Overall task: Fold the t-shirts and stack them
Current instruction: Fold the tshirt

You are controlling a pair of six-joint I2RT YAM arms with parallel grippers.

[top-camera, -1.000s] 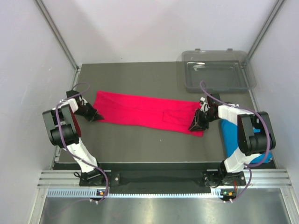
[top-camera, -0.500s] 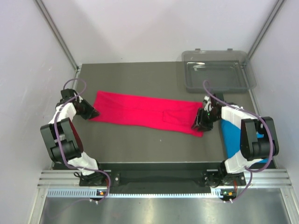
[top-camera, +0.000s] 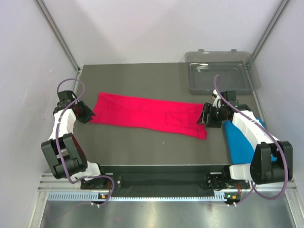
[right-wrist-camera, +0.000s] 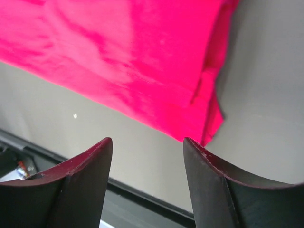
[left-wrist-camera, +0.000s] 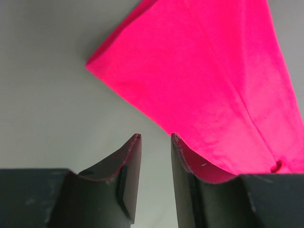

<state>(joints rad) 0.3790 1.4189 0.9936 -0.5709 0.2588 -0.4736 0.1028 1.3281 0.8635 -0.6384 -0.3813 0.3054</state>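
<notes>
The left gripper grabs the crimson-pink t-shirt [top-camera: 149,114] by its near end's front corner [top-camera: 93,120] next, to swing the t-shirt around for folding.
The crimson-pink t-shirt [top-camera: 149,114] lies folded into a long flat strip across the middle of the table. It fills the top of the left wrist view [left-wrist-camera: 213,80] and of the right wrist view [right-wrist-camera: 133,57]. The sky blue t-shirt [top-camera: 240,142] lies folded at the right edge, partly under the right arm. My left gripper [top-camera: 88,113] sits just off the strip's left end, open and empty [left-wrist-camera: 156,138]. My right gripper [top-camera: 203,117] hovers by the strip's right end, open wide and empty [right-wrist-camera: 147,141].
A clear grey plastic tray [top-camera: 221,72] stands at the back right corner. Walls close in on both sides. The table's front edge and black rail [right-wrist-camera: 142,199] show low in the right wrist view.
Both grippers have drawn back outward from the pink strip's ends. The left arm's elbow swung toward the front and its gripper moved left; the right arm swung right and stretched out. The shirt has not moved.
</notes>
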